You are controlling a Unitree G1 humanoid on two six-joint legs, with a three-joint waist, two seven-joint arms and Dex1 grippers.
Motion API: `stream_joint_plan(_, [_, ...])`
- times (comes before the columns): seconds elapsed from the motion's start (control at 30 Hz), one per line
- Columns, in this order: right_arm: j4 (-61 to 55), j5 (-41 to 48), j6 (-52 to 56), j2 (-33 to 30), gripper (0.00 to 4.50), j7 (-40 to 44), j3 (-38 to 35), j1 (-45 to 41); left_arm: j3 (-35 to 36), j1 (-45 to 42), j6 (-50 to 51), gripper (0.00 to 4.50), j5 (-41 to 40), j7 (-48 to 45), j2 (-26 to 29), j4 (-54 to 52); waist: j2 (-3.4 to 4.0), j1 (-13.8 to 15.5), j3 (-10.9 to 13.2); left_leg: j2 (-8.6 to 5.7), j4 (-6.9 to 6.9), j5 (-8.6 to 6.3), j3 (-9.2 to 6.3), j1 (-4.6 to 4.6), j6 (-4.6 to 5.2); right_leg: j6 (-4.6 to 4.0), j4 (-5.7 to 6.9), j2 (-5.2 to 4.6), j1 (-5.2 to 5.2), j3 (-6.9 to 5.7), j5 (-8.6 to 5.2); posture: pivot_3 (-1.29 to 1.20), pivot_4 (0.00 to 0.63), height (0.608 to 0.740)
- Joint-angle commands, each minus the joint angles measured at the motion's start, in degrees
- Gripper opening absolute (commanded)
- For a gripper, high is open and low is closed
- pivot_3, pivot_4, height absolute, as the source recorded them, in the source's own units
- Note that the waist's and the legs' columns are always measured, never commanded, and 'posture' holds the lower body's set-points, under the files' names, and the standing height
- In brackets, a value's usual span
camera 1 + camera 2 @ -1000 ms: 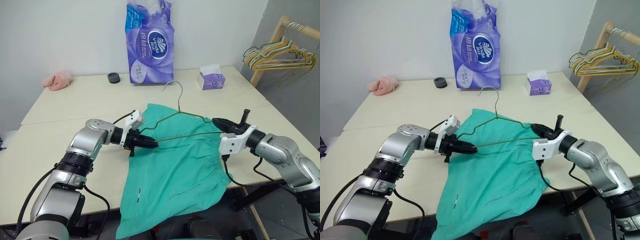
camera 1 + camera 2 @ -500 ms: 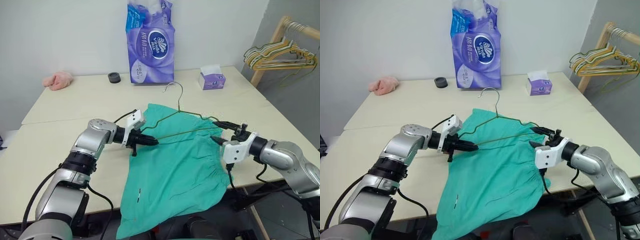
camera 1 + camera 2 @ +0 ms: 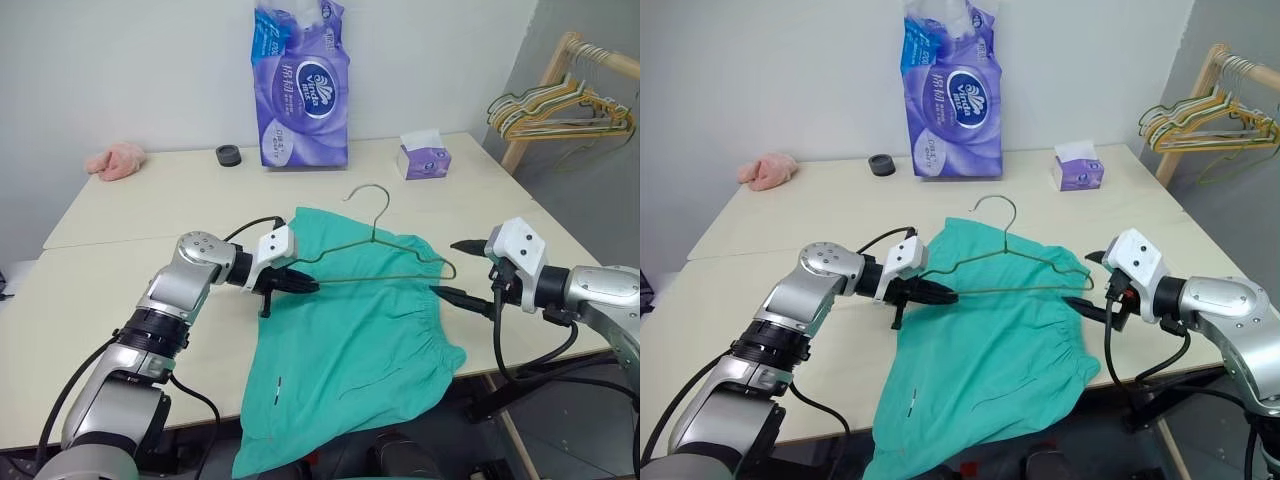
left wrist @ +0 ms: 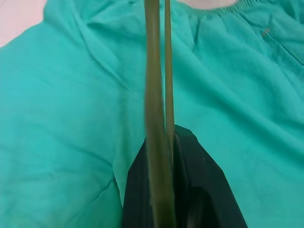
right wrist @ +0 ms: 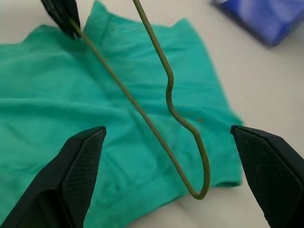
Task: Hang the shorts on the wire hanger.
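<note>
My right gripper reaches the wire hanger and grabs its free bottom corner bend [image 3: 450, 272] next. Then the hanger is ready to go into the shorts [image 3: 350, 340].
The teal shorts [image 3: 350, 340] lie on the table, their lower part hanging over the front edge. Above them the wire hanger [image 5: 168, 95] is held up by its left corner, hook pointing to the back. My left gripper [image 3: 300, 284] is shut on that corner, and the wire [image 4: 154, 95] runs out between its black fingers. The hanger's right bend hangs free over the gathered waistband. My right gripper [image 3: 447, 267] is open at that bend, its jaws wide apart with the bend between them.
At the back of the table [image 3: 120, 250] stand a large purple tissue pack [image 3: 302, 85], a small tissue box [image 3: 424, 158], a black roll [image 3: 228, 155] and a pink cloth [image 3: 115, 160]. A wooden rack with coloured hangers [image 3: 560, 105] stands at the far right.
My right gripper has let go of the hanger's right end, opened wide and drawn back to the right. The hanger has tilted, its hook now further right. The left gripper still holds.
</note>
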Motion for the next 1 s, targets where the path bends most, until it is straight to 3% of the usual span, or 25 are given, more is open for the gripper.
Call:
stream_joint_plan(0.03, [-0.44, -0.08, 0.70, -1.98, 4.48, 2.63, 2.84, -3.17, -0.27, -0.63, -1.56, 0.00, 0.27, -0.41, 0.06, -3.51, 0.00, -0.03, 0.00, 0.00, 0.00, 0.00, 0.01, -0.01, 0.00, 0.01, -0.01, 0.00, -0.01, 0.00, 0.00, -0.17, 0.044, 0.740])
stream_joint_plan(0.37, [5.21, -5.61, 1.10, -2.48, 4.48, 7.04, 15.41, -10.32, -1.59, 0.77, -2.82, 0.00, 1.23, -0.15, 0.60, -9.44, 0.01, -0.03, 0.01, 0.00, -0.01, -0.01, 0.02, -0.11, 0.02, 0.01, 0.00, -0.02, -0.14, 0.00, 0.00, -0.15, 0.044, 0.740])
stream_joint_plan(0.47, [5.84, -5.85, 1.70, -2.56, 3.91, 8.30, 16.77, -11.28, -1.67, 1.01, -2.96, 0.00, 1.46, -0.07, 0.84, -10.19, 0.01, 0.02, 0.01, 0.00, 0.00, -0.01, 0.01, -0.11, 0.02, 0.01, 0.00, -0.03, -0.14, -0.01, 0.00, -0.15, 0.044, 0.740])
stream_joint_plan(0.83, [4.34, -5.87, 4.65, -3.32, 0.09, 10.34, 17.69, -10.58, -2.07, 1.68, -3.21, 0.00, 1.59, -0.30, 1.04, -11.51, 0.01, 0.04, 0.01, 0.00, 0.01, -0.01, 0.00, -0.20, 0.01, 0.01, 0.05, -0.06, -0.26, -0.05, 0.00, -0.15, 0.045, 0.740])
stream_joint_plan(1.0, [3.68, -5.49, 5.87, -3.00, 0.01, 10.65, 17.36, -10.34, -1.59, 1.73, -1.65, 0.00, 0.36, -0.01, 0.15, -11.49, 0.02, 0.03, 0.00, 0.00, 0.06, -0.01, -0.01, -0.39, 0.01, 0.01, 0.08, -0.06, -0.42, -0.07, 0.01, -0.16, 0.044, 0.740])
